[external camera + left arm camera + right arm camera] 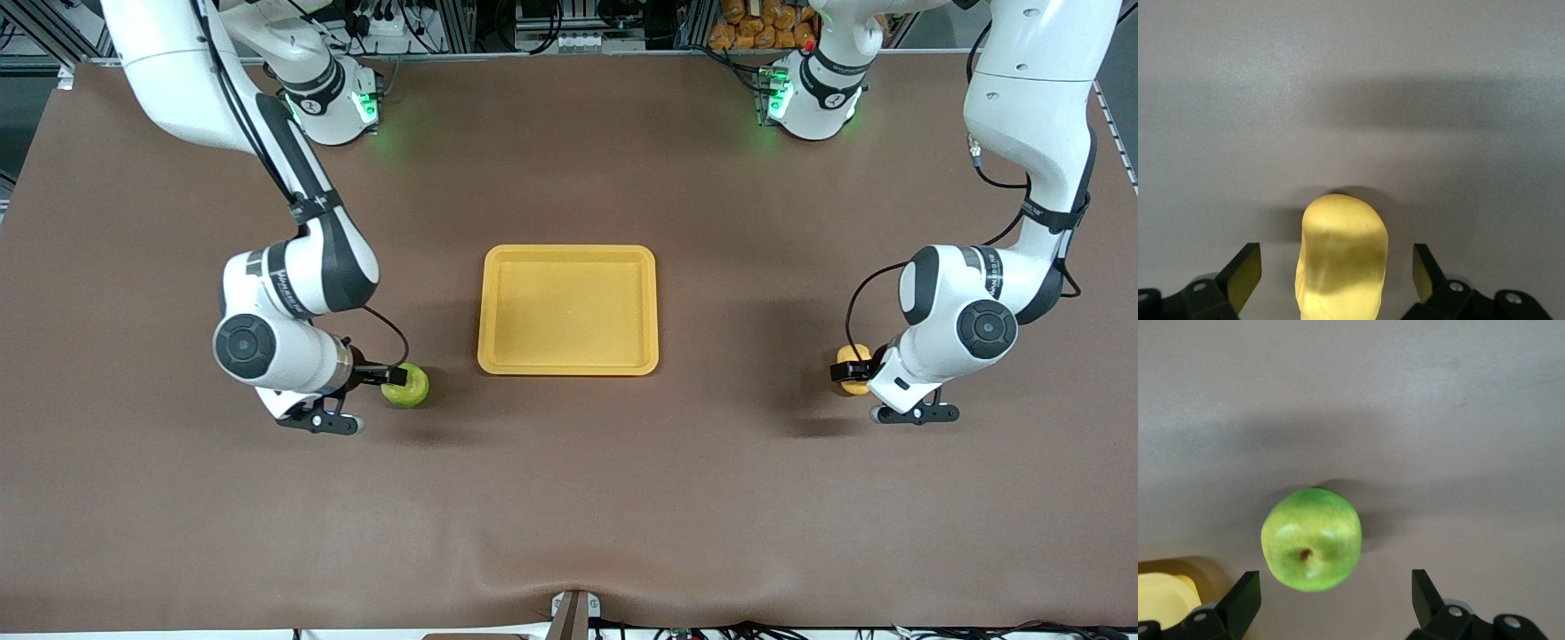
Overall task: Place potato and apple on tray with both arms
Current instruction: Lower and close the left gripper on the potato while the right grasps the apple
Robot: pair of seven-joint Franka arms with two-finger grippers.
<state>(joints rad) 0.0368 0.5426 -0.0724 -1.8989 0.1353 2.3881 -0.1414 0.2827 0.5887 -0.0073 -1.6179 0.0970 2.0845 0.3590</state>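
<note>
The left gripper is ready to close and would hold the yellow potato: the potato's sides are between its open fingers in the left wrist view.
The yellow-orange tray [487, 307] lies empty at the table's middle. The green apple [411, 389] sits on the table toward the right arm's end, slightly nearer the front camera than the tray. My right gripper [391, 378] is low over it and open. In the right wrist view the apple [1311, 539] lies just ahead of the open right gripper [1335, 593], off toward one finger. The yellow potato [853, 356] lies toward the left arm's end. My left gripper [851, 371] is open around it. The potato [1341, 257] sits between the left gripper's [1336, 268] fingers, untouched.
A corner of the tray [1158, 593] shows in the right wrist view. Brown table cloth surrounds the tray. The arm bases and cables stand along the table edge farthest from the front camera.
</note>
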